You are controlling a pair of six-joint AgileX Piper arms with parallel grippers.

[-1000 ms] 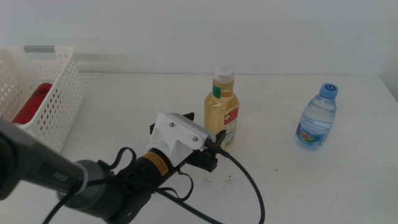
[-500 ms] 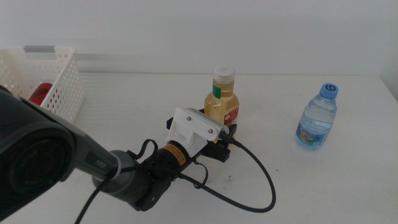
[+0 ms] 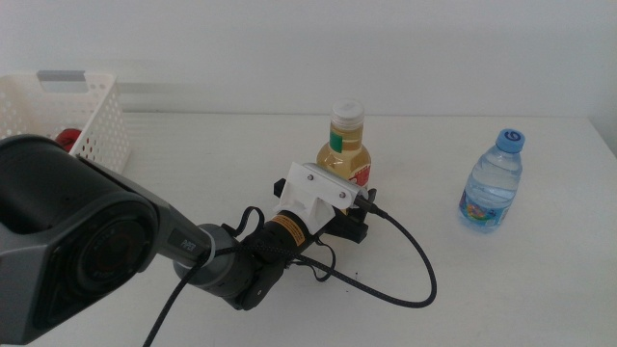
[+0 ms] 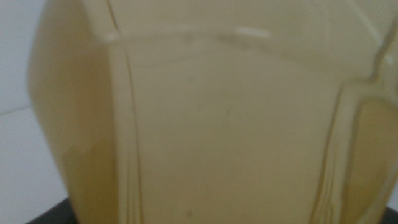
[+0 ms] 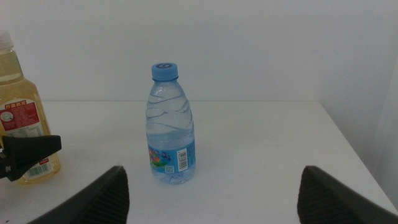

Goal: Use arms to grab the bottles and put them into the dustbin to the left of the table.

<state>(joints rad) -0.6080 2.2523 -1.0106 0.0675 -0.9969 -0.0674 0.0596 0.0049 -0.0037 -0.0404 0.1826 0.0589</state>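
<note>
My left gripper is low, and the yellow juice bottle fills the left wrist view between its fingers, so I need to close it.
The yellow juice bottle (image 3: pixel 345 152) with a white cap stands mid-table and fills the left wrist view (image 4: pixel 224 124). My left gripper (image 3: pixel 359 218) is at its base, open, with one jaw on each side of it; one of its fingers (image 5: pixel 31 154) shows beside the bottle (image 5: pixel 18 124) in the right wrist view. The clear water bottle (image 3: pixel 492 183) with a blue cap stands upright to the right, and it shows in the right wrist view (image 5: pixel 169 130). My right gripper (image 5: pixel 212 171) is open and empty, short of the water bottle. The red can (image 3: pixel 66 140) lies inside the white basket (image 3: pixel 96 135).
The white table (image 3: pixel 501 280) ends near the water bottle on the right. The left arm's black cable (image 3: pixel 410 280) loops over the table in front of the juice bottle. A plain white wall stands behind the table.
My left arm has reached forward and to the right, bringing its gripper from just short of the juice bottle to around its base. Both bottles stand where they were.
</note>
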